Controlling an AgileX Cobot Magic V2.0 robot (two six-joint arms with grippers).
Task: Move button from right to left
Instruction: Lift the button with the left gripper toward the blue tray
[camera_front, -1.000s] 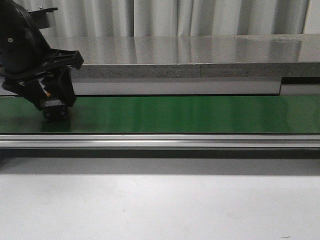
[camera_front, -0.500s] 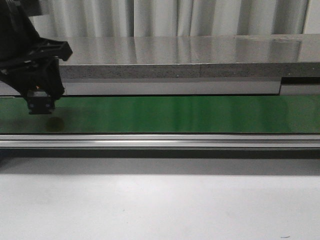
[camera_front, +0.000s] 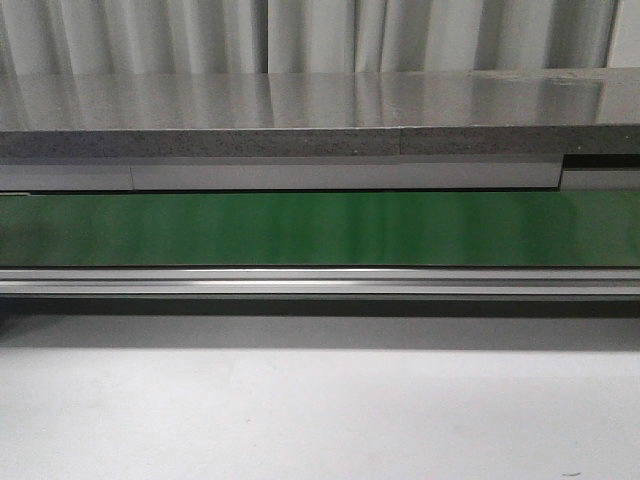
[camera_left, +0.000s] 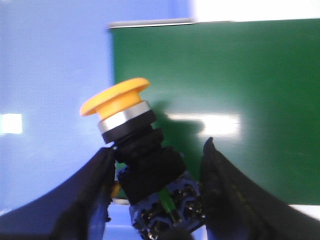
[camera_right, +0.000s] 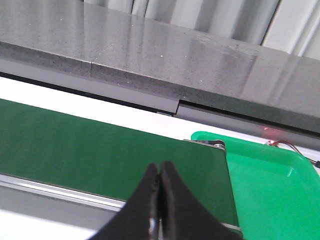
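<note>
My left gripper should keep its hold on the tilted button, because the button hangs across the belt's edge, above the blue tray (camera_left: 60, 150). It should first lower about 10 cm and move about 8 cm across, away from the belt and farther over the blue tray, and only then let go of the button.
In the left wrist view my left gripper (camera_left: 157, 155) is shut on the button (camera_left: 145, 165), a switch with a yellow-orange mushroom cap (camera_left: 115, 96), a silver ring and a black body. The button is tilted between the two black fingers (camera_left: 87, 195), held above the end of the green belt (camera_left: 240, 100). In the right wrist view my right gripper (camera_right: 159, 170) is shut and empty above the green belt (camera_right: 90, 150). Neither gripper nor the button shows in the front view.
The green conveyor belt (camera_front: 330, 228) runs across the front view with a metal rail (camera_front: 320, 283) in front and a grey stone ledge (camera_front: 300, 140) behind. A green tray (camera_right: 270, 185) sits past the belt's end in the right wrist view. White table (camera_front: 320, 420) lies in front.
My left gripper lifted the button off the belt at the far left and moved out of the front view to the left. The belt in front view now holds nothing.
</note>
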